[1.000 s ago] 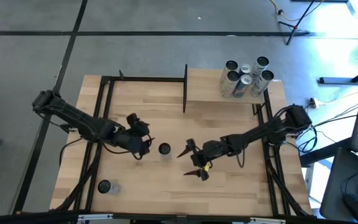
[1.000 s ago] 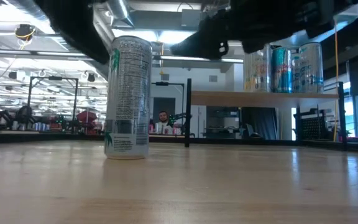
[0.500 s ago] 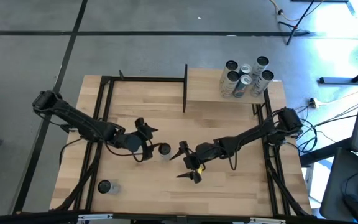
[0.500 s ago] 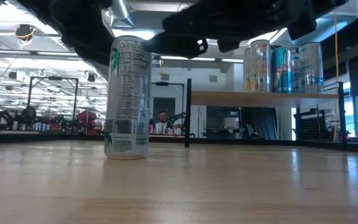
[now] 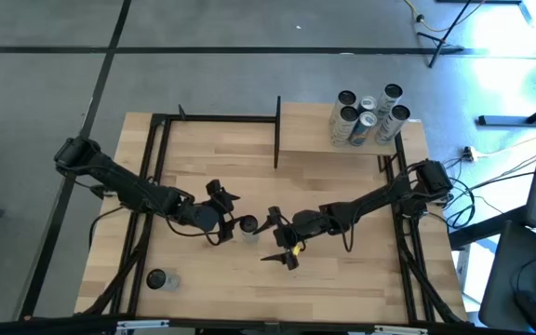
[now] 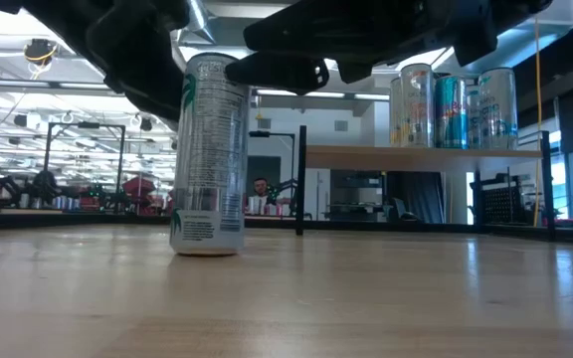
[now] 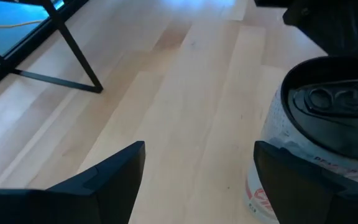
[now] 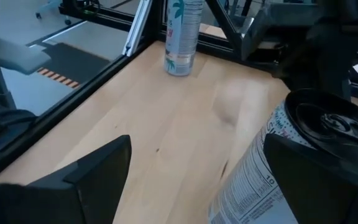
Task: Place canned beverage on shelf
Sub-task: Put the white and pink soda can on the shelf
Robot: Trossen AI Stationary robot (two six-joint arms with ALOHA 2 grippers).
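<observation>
I need to move my right gripper about 5 cm toward the silver can before I close on it. The can is off-centre from my right gripper's fingers, so they would miss it if I closed now.
A tall silver can (image 5: 247,224) with a green-and-white label stands upright on its base mid-table (image 6: 207,154). My left gripper (image 5: 229,219) is open just left of it. In its wrist view the can (image 7: 322,124) stands ahead of one finger, outside the gap (image 7: 197,162). My right gripper (image 5: 268,235) is open just right of the can. In its wrist view the can (image 8: 278,168) is ahead of one finger. The shelf (image 5: 305,140) stands at the table's far right. My left gripper has one finger (image 7: 303,180) right at the can's side wall, below the rim; I cannot tell whether it touches. My right gripper has one finger (image 8: 328,186) close to the can's side wall; I cannot tell whether it touches either.
Several cans (image 5: 368,116) stand grouped on the shelf's right end (image 6: 456,104). Another can (image 5: 156,279) stands near the table's front left corner. A black post (image 5: 277,130) rises at the shelf's left edge. A black frame runs round the table.
My left gripper has sunk, tipped its fingers downward and gone toward the can. My right gripper has gone toward the table's left, nearing the can from the other side. The can has shifted a little to the right and shows the same part of its label.
</observation>
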